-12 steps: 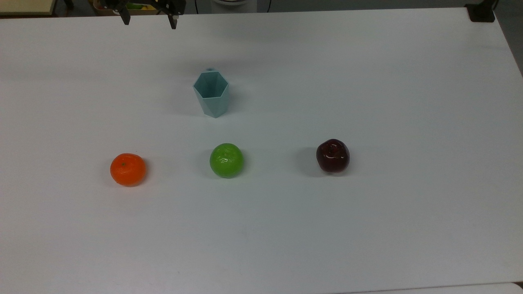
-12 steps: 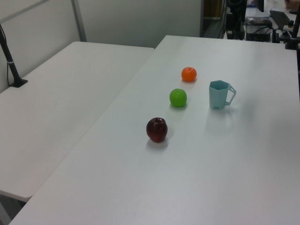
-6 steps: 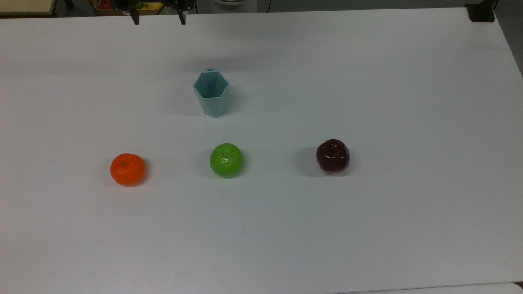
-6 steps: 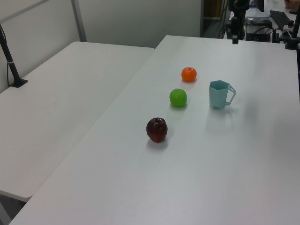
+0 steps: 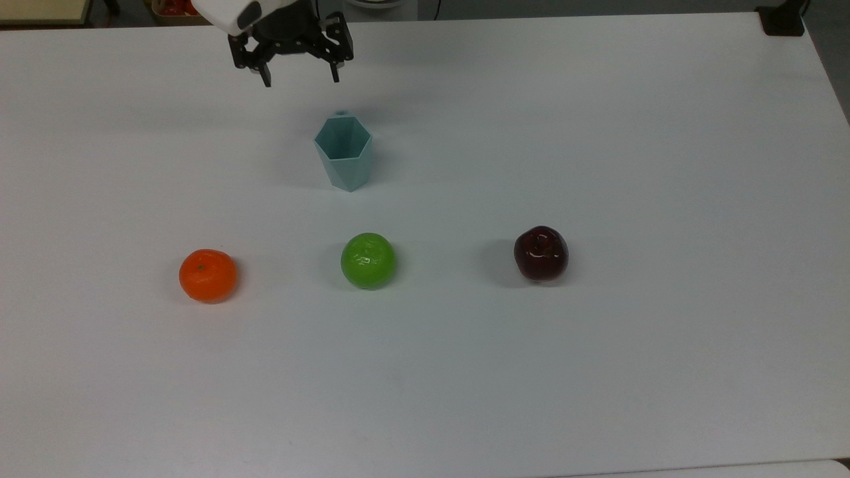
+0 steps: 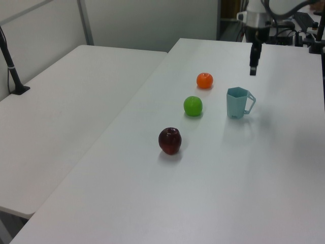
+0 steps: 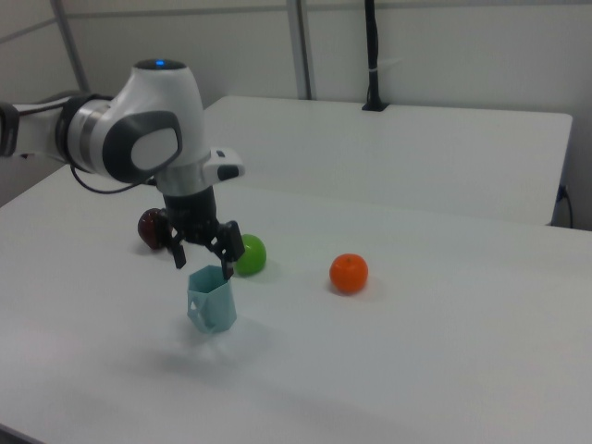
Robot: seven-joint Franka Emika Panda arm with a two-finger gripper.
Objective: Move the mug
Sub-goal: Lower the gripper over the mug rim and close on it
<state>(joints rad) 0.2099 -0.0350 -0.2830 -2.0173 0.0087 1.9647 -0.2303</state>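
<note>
My gripper should move the teal mug across the white table next, grabbing its small handle (image 6: 251, 103).
The pale teal faceted mug (image 5: 343, 153) stands upright on the white table (image 5: 597, 119), its small handle (image 6: 250, 103) pointing to the left view's right. My gripper (image 5: 301, 79) hangs open in the air, a little beyond the mug toward the top view's top edge and slightly to its left. In the right view the gripper (image 7: 202, 266) hovers just above the mug's (image 7: 211, 299) rim, fingers spread and holding nothing. The left view shows the gripper (image 6: 252, 66) above and behind the mug (image 6: 237, 103).
An orange (image 5: 208, 275), a green apple (image 5: 368, 260) and a dark red apple (image 5: 541, 253) sit in a row nearer the top view's bottom. A black post base (image 5: 783, 20) stands at the table's corner. A second table (image 6: 66, 101) adjoins.
My gripper has come in from the table's far edge, moving down and to the right in the top view toward the mug. The mug and fruits have not moved.
</note>
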